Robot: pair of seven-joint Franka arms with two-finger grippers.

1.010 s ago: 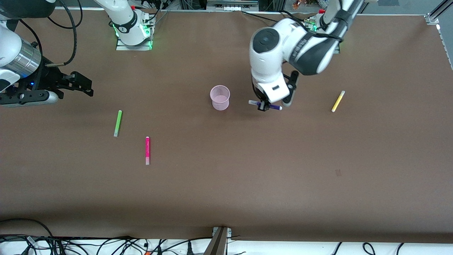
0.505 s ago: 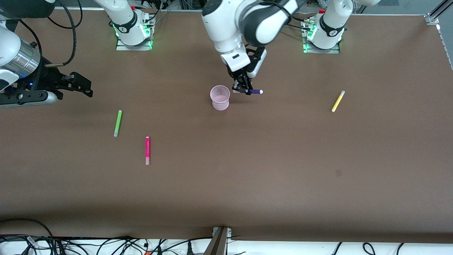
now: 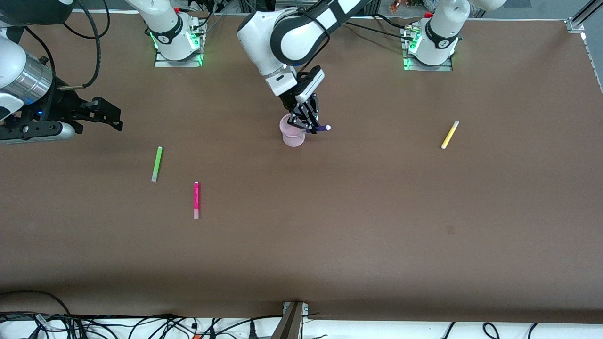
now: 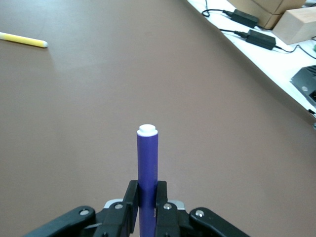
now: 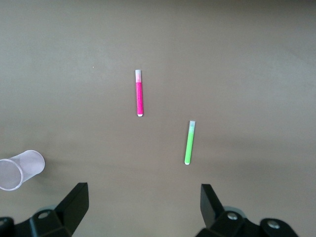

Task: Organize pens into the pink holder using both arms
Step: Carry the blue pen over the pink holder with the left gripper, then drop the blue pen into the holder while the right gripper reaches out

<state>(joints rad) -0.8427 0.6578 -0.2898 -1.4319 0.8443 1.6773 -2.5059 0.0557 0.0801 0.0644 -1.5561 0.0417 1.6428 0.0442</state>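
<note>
The purple pen (image 3: 321, 127) is sideways above the pink holder's rim (image 3: 286, 121), so my left gripper should move about 5 cm across, toward the middle of the holder's opening, and lower the pen about 3 cm before letting it go.
My left gripper (image 3: 305, 123) is shut on the dark purple pen (image 3: 321, 127) and holds it tilted over the rim of the pink holder (image 3: 292, 136). In the left wrist view the pen (image 4: 147, 163) sticks out from between the closed jaws of the gripper (image 4: 147, 197). The yellow pen (image 3: 450, 134) lies toward the left arm's end and also shows in the left wrist view (image 4: 23, 40). The light green pen (image 3: 156, 164) and the magenta pen (image 3: 196, 200) lie toward the right arm's end. My right gripper (image 3: 115, 118) waits open and empty above the table there. Its view shows the gripper (image 5: 143, 197), the green pen (image 5: 189, 143), the magenta pen (image 5: 139, 94) and the holder (image 5: 19, 170).
The brown table (image 3: 358, 226) is bare around the pens. A metal bracket (image 3: 292, 314) and cables sit at its edge nearest the front camera. Power bricks (image 4: 259, 37) and a box (image 4: 298, 24) lie off the table's edge.
My left gripper has lifted the purple pen and carried it toward the right arm's end, to over the pink holder's rim. The right arm has not moved.
</note>
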